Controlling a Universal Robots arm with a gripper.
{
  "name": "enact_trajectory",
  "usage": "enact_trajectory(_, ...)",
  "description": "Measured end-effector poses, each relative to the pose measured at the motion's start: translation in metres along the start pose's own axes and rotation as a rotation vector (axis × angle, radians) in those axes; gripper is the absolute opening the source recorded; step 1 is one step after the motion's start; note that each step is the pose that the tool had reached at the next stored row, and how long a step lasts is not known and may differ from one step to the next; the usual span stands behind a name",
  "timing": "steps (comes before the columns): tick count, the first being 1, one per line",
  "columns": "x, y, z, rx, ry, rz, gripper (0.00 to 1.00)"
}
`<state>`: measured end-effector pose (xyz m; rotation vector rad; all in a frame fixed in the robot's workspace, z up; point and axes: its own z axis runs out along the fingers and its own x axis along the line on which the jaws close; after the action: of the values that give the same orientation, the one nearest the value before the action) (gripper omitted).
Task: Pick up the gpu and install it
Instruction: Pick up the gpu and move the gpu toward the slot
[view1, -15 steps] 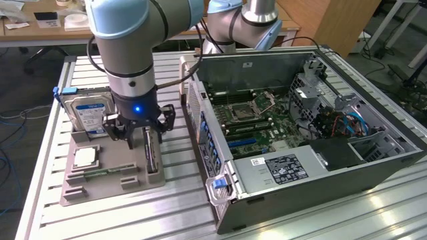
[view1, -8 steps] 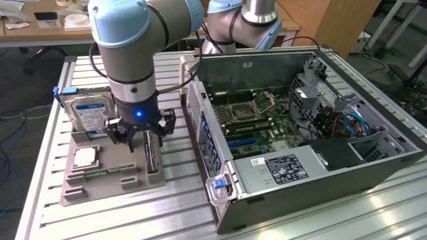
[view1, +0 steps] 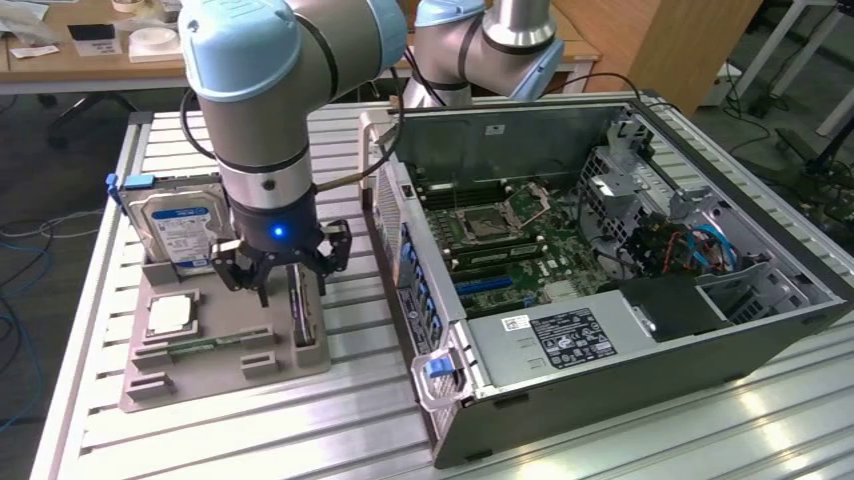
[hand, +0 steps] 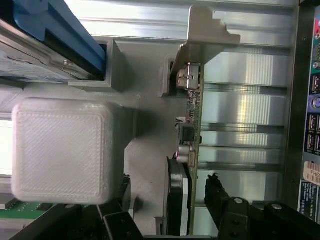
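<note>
I need to grab the GPU by its fan section (hand: 179, 200) next with my gripper. Then the GPU's silver bracket (hand: 197, 42) stays free to fit the computer case.
The gpu (view1: 307, 320) stands on its edge in a slot of the grey holder tray (view1: 200, 375), near the side facing the computer case. In the wrist view the gpu (hand: 194, 115) is a thin dark board seen edge-on, with its silver end bracket (hand: 202, 37) at the far end. My gripper (view1: 287, 283) hangs just above the card, open, with nothing held. In the wrist view the gripper (hand: 169, 184) has one black finger on each side of the card, apart from it.
The tray also holds a silver hard drive (view1: 180, 225) with a blue-white label, a square CPU (view1: 171, 315) and a memory stick (view1: 200, 347). The open computer case (view1: 747, 330) lies at the exterior view's right, its motherboard (view1: 501, 235) exposed. A white printed block (hand: 60, 150) sits close to the wrist camera.
</note>
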<state>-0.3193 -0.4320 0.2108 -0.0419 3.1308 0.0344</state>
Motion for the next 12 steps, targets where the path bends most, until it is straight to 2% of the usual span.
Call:
enact_trajectory(2,0.0001,0.0000,0.0000,0.0004,0.0002,0.000,0.69)
enact_trajectory(3,0.0000,0.0001,0.0002,0.0005,0.0001,0.000,0.63)
enact_trajectory(4,-0.0002,0.0002,0.0005,0.0004,-0.0001,0.000,0.63)
enact_trajectory(5,-0.0005,0.0001,0.0007,0.0005,-0.0001,0.000,0.56)
enact_trajectory(10,-0.0013,0.0000,0.0012,0.0010,0.0000,0.000,0.56)
enact_trajectory(11,-0.0015,0.0000,0.0014,0.0011,0.0000,0.000,0.55)
enact_trajectory(12,-0.0017,0.0000,0.0015,0.0012,-0.0001,0.000,0.49)
